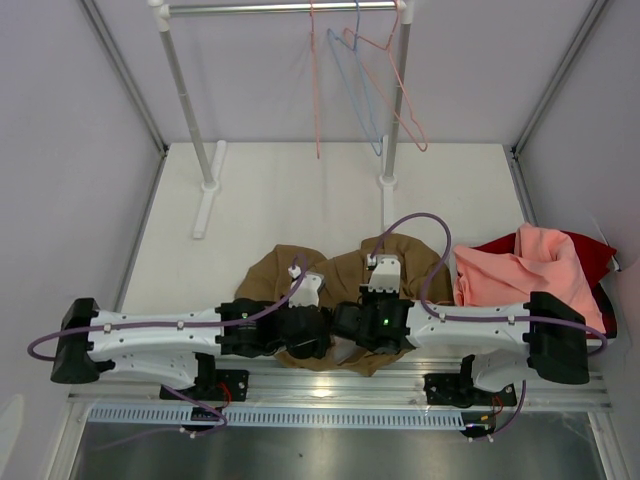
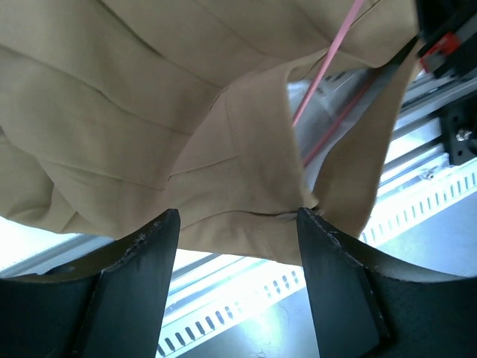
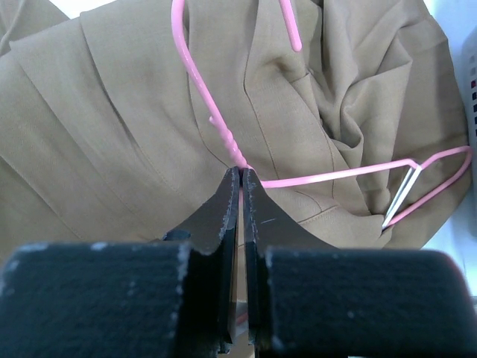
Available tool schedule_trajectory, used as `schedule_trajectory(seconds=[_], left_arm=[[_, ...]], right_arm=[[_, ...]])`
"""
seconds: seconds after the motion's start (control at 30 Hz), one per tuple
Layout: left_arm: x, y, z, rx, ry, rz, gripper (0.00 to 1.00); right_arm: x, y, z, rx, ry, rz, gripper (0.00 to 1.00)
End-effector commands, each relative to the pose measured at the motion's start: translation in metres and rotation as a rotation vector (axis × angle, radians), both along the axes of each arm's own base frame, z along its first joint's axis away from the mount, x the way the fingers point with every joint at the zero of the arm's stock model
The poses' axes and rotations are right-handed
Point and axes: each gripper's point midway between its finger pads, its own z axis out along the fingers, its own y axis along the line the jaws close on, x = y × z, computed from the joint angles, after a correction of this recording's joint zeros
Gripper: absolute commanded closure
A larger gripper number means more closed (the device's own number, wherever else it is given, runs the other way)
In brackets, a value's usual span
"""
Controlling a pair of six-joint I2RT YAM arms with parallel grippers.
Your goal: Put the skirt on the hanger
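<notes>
My left gripper's fingers are still short of the skirt's fold, so it is too early to close. The gripper moves toward the fold next, then closes on it.
The tan-brown pleated skirt (image 1: 285, 268) lies bunched on the table just beyond both wrists. A salmon-pink wire hanger (image 3: 195, 89) rests on the cloth, its hook curving upward in the right wrist view. My right gripper (image 3: 240, 171) is shut on the hanger at its twisted neck. One hanger arm (image 3: 350, 172) runs right to a bent corner. In the left wrist view the hanger wire (image 2: 326, 66) passes into the skirt's (image 2: 149, 112) opening, where pale lining shows. My left gripper (image 2: 237, 218) is open, its fingertips on either side of the skirt's lower edge without pinching it.
A clothes rail (image 1: 280, 8) stands at the back with pink hangers (image 1: 400, 100) and a light blue hanger (image 1: 352, 85) on it. A salmon-pink cloth (image 1: 520, 270) over a dark red cloth (image 1: 592, 252) sits at the right. A slotted metal rail (image 1: 330, 415) runs along the near edge.
</notes>
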Motion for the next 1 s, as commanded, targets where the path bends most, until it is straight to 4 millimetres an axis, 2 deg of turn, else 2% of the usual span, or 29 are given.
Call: schedule_trajectory(seconds=[0.0,0.13,0.17,0.3,0.33,0.37,0.43,0.6,0.73,0.9,0.93,0.97], left_arm=[[-0.019,-0.035,0.012,-0.134,0.045,-0.042,0.31],[-0.023,-0.039,0.025,-0.183,0.032,-0.06,0.29],[-0.022,-0.041,0.034,-0.217,0.021,-0.062,0.28],[-0.018,-0.044,0.044,-0.277,-0.025,-0.075,0.27],[-0.018,-0.042,0.042,-0.287,-0.03,-0.071,0.27],[-0.016,-0.045,0.056,-0.359,-0.052,-0.062,0.27],[-0.017,-0.04,0.045,-0.359,-0.055,-0.065,0.27],[-0.021,-0.047,0.046,-0.358,-0.083,-0.095,0.27],[-0.02,-0.044,0.029,-0.265,-0.076,-0.073,0.27],[-0.02,-0.045,0.019,-0.189,-0.069,-0.049,0.29],[-0.02,-0.046,0.011,-0.156,-0.067,-0.05,0.29],[-0.02,-0.047,0.014,-0.148,-0.062,-0.046,0.3]], right_arm=[[0.007,0.007,0.014,0.063,-0.031,-0.02,1.0],[0.008,0.008,0.014,0.066,-0.032,-0.017,1.0],[0.008,0.009,0.014,0.071,-0.031,-0.016,1.0],[0.008,0.012,0.016,0.087,-0.024,-0.007,1.0],[0.008,0.013,0.017,0.089,-0.025,-0.002,1.0],[0.008,0.013,0.018,0.093,-0.025,-0.002,1.0],[0.008,0.012,0.02,0.099,-0.025,-0.003,1.0],[0.009,0.011,0.02,0.119,-0.008,-0.005,1.0],[0.009,0.015,0.024,0.155,0.01,0.01,1.0],[0.008,0.012,0.028,0.169,0.019,0.012,1.0],[0.009,0.012,0.028,0.174,0.022,0.011,1.0],[0.008,0.012,0.028,0.177,0.026,0.014,1.0]])
